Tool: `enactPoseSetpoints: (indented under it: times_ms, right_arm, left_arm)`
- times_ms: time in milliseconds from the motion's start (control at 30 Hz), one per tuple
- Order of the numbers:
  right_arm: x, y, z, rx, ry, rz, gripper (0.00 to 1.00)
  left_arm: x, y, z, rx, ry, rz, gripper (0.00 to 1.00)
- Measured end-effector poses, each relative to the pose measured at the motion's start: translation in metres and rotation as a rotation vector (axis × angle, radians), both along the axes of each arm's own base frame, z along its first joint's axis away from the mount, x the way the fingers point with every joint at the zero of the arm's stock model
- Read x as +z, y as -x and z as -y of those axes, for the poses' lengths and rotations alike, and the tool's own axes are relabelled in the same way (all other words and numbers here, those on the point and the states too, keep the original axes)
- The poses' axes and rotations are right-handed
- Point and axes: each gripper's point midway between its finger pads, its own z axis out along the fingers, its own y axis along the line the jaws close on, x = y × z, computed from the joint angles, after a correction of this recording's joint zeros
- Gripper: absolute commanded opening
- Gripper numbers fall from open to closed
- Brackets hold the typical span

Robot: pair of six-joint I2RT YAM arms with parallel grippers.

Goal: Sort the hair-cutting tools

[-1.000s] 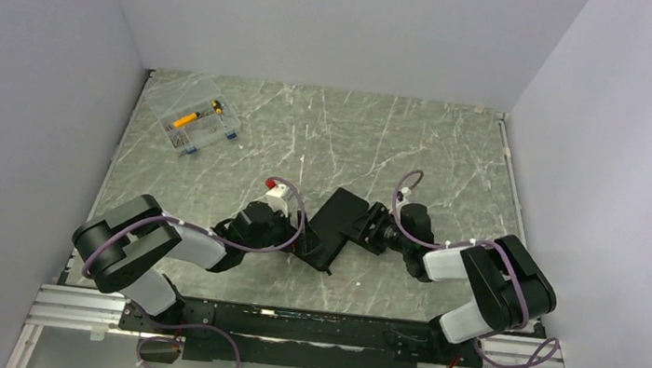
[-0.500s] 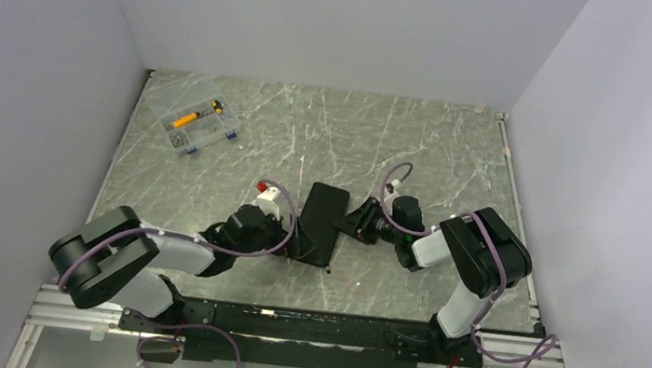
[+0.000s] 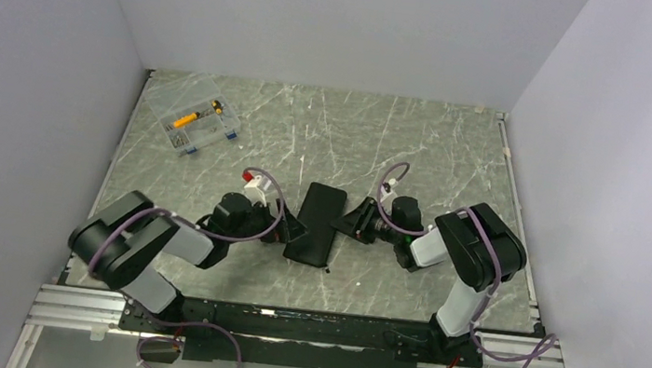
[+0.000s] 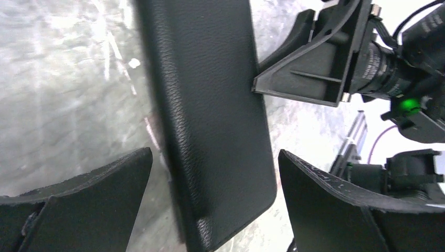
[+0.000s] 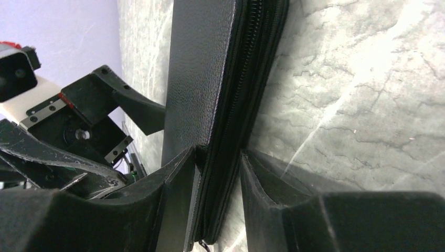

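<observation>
My left gripper isn't ready to close on the case yet and needs to move about 4 cm back toward my base and about 3 cm to the right first. The table shows between the case's near edge and my lower finger in the left wrist view.
The flat black zip case (image 3: pixel 317 223) lies on the marbled table between my two grippers. My left gripper (image 3: pixel 290 228) is at its left edge, jaws wide open, with the case's near corner (image 4: pixel 210 105) between the fingers but untouched. My right gripper (image 3: pixel 353 222) is at its right edge. In the right wrist view the right gripper (image 5: pixel 218 157) is closed on the zipped edge of the case (image 5: pixel 231 79), one finger on top and one beneath. The scissors and the comb are out of view.
A clear plastic box (image 3: pixel 201 126) with yellow and small parts sits at the far left of the table. Grey walls close off the left, back and right. The left gripper's body (image 4: pixel 325 63) is close beyond the case in the right wrist view.
The case has swung from a raised diagonal to lying straight and flat. The left gripper has drawn back a little to the left. The right arm has moved in closer and stays on the case's edge.
</observation>
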Motion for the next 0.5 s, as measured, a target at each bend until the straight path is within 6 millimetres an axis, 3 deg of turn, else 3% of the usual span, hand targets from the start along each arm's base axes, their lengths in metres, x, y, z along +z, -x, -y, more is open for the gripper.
enactPoseSetpoints:
  times_ms: [133, 333, 500]
  right_arm:
    - [0.002, 0.001, -0.003, 0.034, -0.010, 0.025, 0.41]
    - [0.004, 0.002, -0.005, 0.063, -0.036, 0.055, 0.41]
    - [0.004, 0.006, -0.012, 0.098, -0.048, 0.061, 0.41]
  left_arm:
    - [0.001, 0.001, 0.014, -0.059, 0.098, -0.011, 0.99]
    - [0.008, -0.003, 0.021, -0.103, 0.228, 0.001, 0.99]
    - [0.012, 0.005, 0.027, -0.162, 0.281, 0.003, 0.97]
